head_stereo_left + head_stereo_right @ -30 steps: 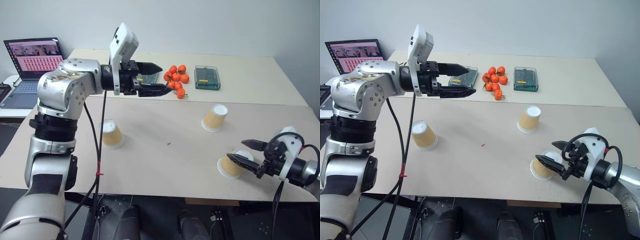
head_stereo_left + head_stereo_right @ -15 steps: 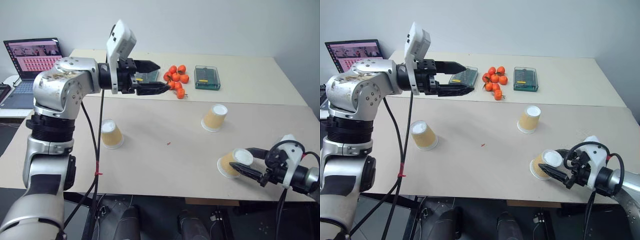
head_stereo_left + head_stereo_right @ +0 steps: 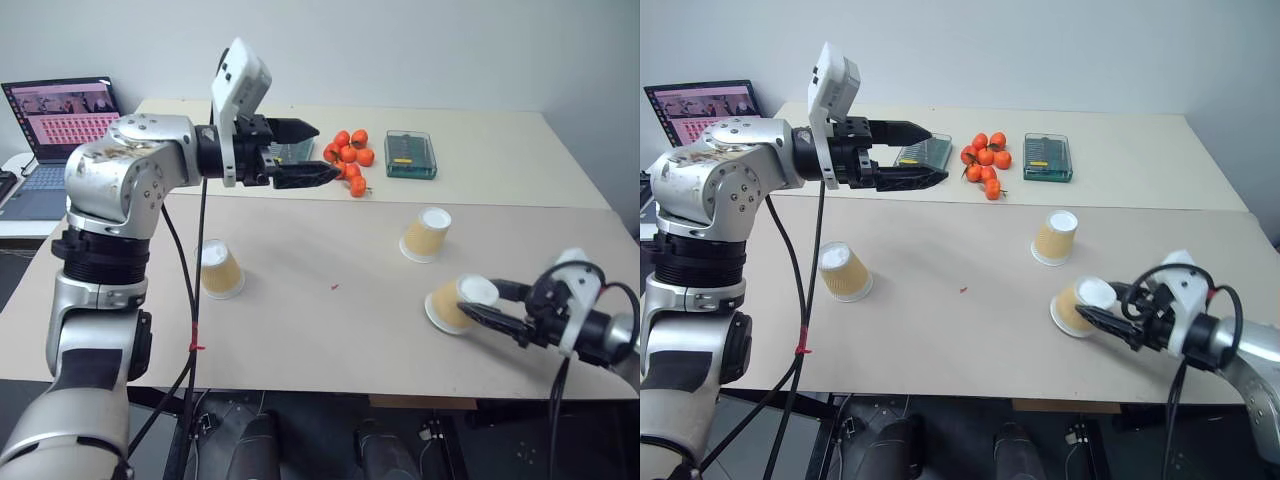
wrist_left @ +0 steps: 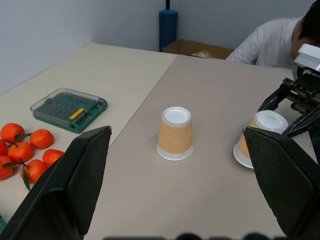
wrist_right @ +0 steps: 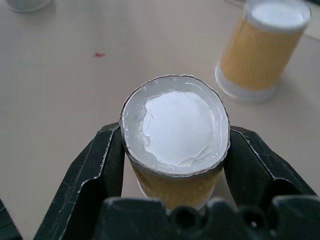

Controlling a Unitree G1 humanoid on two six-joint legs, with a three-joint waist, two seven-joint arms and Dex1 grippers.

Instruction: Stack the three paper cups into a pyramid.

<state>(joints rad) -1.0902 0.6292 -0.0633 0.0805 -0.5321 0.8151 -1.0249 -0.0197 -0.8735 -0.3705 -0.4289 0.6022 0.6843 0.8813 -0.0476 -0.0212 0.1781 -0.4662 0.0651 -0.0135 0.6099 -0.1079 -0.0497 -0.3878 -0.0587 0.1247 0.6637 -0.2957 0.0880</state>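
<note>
The cup's rim (image 3: 441, 318) slants over the table. The cup would tip if my right gripper opened now, so it should keep its hold and first move about 16 cm across, toward the middle of the table, and about 1 cm down, then let go.
Three tan ribbed paper cups stand mouth-down on the beige table (image 3: 330, 330). One cup (image 3: 220, 268) is at the left and a second cup (image 3: 426, 234) at the middle right. The third cup (image 3: 450, 303) is near the front right, tipped towards the right, with my right gripper (image 3: 482, 300) shut on its upper part. From the right wrist its white base (image 5: 175, 122) sits between both black fingers (image 5: 100, 165). I cannot tell whether its rim touches the table. My left gripper (image 3: 322, 152) is open and empty, held high over the back of the table, pointing right.
Small orange fruits (image 3: 350, 160) and a green clear case (image 3: 412, 155) lie at the back. Another case (image 3: 290, 152) is partly hidden behind my left gripper. A laptop (image 3: 55, 120) stands far left. A person in white (image 4: 270, 45) sits beyond the table's right end.
My right gripper, open around the front-right cup a second ago, has shut on it. Cup and gripper have shifted slightly up and left, with the cup tipped. The left arm stayed put.
</note>
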